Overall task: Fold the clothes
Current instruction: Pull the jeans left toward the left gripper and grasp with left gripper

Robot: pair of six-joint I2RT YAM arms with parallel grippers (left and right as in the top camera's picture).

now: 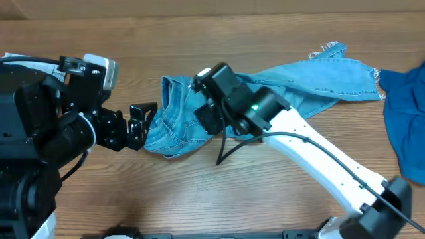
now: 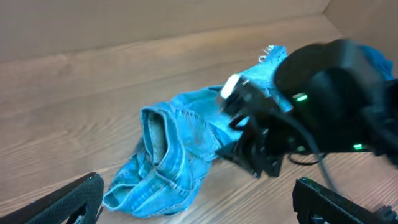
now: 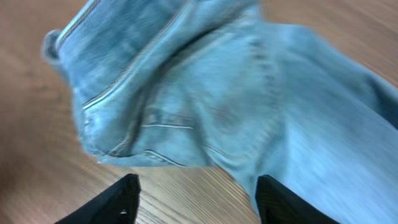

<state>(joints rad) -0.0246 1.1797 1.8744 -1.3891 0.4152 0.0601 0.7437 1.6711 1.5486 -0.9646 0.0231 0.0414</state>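
My left gripper will grab the jeans by the waist edge point(image 1: 156, 137) point(image 2: 124, 189). The trailing leg is left for my right gripper to straighten.
The clothes in reach are light-blue jeans point(image 1: 179, 123), waist end bunched in a heap at the table's middle, with one leg point(image 1: 332, 76) trailing to the far right and ending in a frayed hem. My right gripper point(image 1: 207, 118) hovers over the heap's right side. In the right wrist view this gripper point(image 3: 199, 202) is open, bare wood shows between its fingers and the jeans point(image 3: 186, 93) lie just ahead. My left gripper point(image 1: 147, 126) stands open at the heap's left edge. In the left wrist view the left gripper point(image 2: 202, 205) is spread wide with the jeans point(image 2: 174, 155) just in front.
A brighter blue denim piece point(image 1: 405, 119) lies at the right edge of the table. The right arm point(image 1: 319, 159) slants across the table from the front right. The right arm's black head point(image 2: 311, 106) fills the right of the left wrist view.
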